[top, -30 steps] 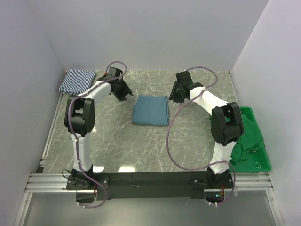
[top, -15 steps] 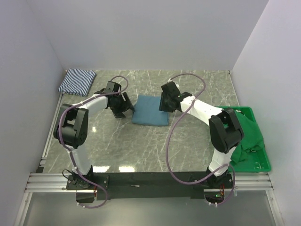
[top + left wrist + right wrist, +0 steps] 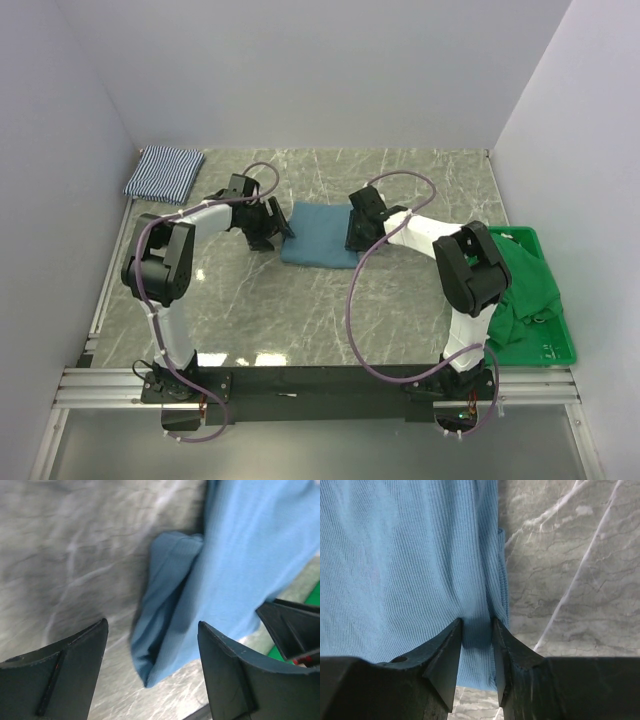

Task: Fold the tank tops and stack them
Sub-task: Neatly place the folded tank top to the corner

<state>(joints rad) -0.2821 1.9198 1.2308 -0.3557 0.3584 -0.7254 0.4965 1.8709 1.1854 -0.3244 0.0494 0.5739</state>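
Note:
The teal-blue top should be stacked there next, so my left gripper needs to grab the teal-blue tank top's folded edge (image 3: 287, 243) (image 3: 161, 636) nearest the striped top, with the layers together.
The plain teal-blue tank top (image 3: 320, 236) lies folded in a rectangle at the table's middle. The navy-and-white striped tank top (image 3: 165, 172) lies folded at the back left corner. My left gripper (image 3: 276, 229) is low at the teal top's left edge. In the left wrist view it (image 3: 152, 626) is open, with the top's folded corner (image 3: 165, 630) between its fingers (image 3: 70, 667). My right gripper (image 3: 358, 229) is at the teal top's right edge. In the right wrist view its jaws (image 3: 476, 625) stand narrow, pinching the top's folded edge (image 3: 410, 565).
A green plastic crate (image 3: 560, 350) with green cloth (image 3: 525, 285) spilling over it stands at the right edge of the marbled table (image 3: 300, 310). White walls close in the back and both sides.
Both grippers have come forward and down from the back of the table to the teal top, the left to its left edge, the right to its right edge. The tops have not moved.

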